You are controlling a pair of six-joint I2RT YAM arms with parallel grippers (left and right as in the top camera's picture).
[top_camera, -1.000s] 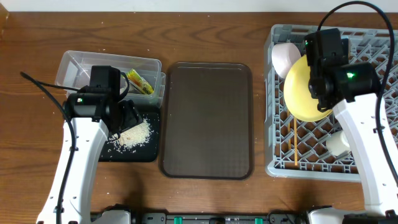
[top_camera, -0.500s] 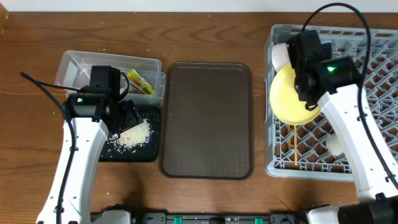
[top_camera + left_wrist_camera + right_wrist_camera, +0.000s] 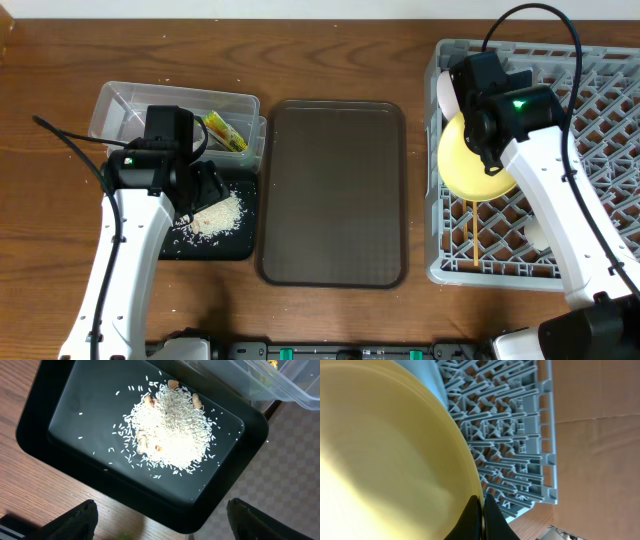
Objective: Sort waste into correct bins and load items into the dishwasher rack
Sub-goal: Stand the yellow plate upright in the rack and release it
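Observation:
The plate's broad side (image 3: 464, 166) (image 3: 390, 450) slants across the rack's wires, so it's too early for my right gripper to let go of the yellow plate. I should first move it about 6 cm across, toward the empty tray, and about 1 cm down, until the plate stands steeper among the wires.
My right gripper (image 3: 484, 140) is shut on the rim of the round yellow plate (image 3: 468, 165), which it holds tilted over the left part of the grey dishwasher rack (image 3: 600, 80). The right wrist view shows the fingers (image 3: 482, 510) pinching the plate (image 3: 385, 460) above the rack's lattice (image 3: 510, 435). A pinkish-white bowl (image 3: 450, 92) sits in the rack beside the plate. Chopsticks (image 3: 472, 235) and a pale cup (image 3: 535, 237) lie lower in the rack. My left gripper (image 3: 162, 520) is open above the black tray (image 3: 45, 435), which holds rice scraps (image 3: 170, 427). The snack wrapper (image 3: 225, 132) lies in the clear tub (image 3: 120, 105). The tissue is out of view.
A large brown serving tray (image 3: 333, 190) lies in the middle, between the bins and the rack. In the left wrist view the clear tub's corner (image 3: 280, 385) overlaps the black tray's far edge. Scattered rice grains lie on the black tray (image 3: 215, 245) around the heap.
My right gripper has carried the yellow plate leftward in the rack, closer to the pinkish-white bowl. The left arm has not moved.

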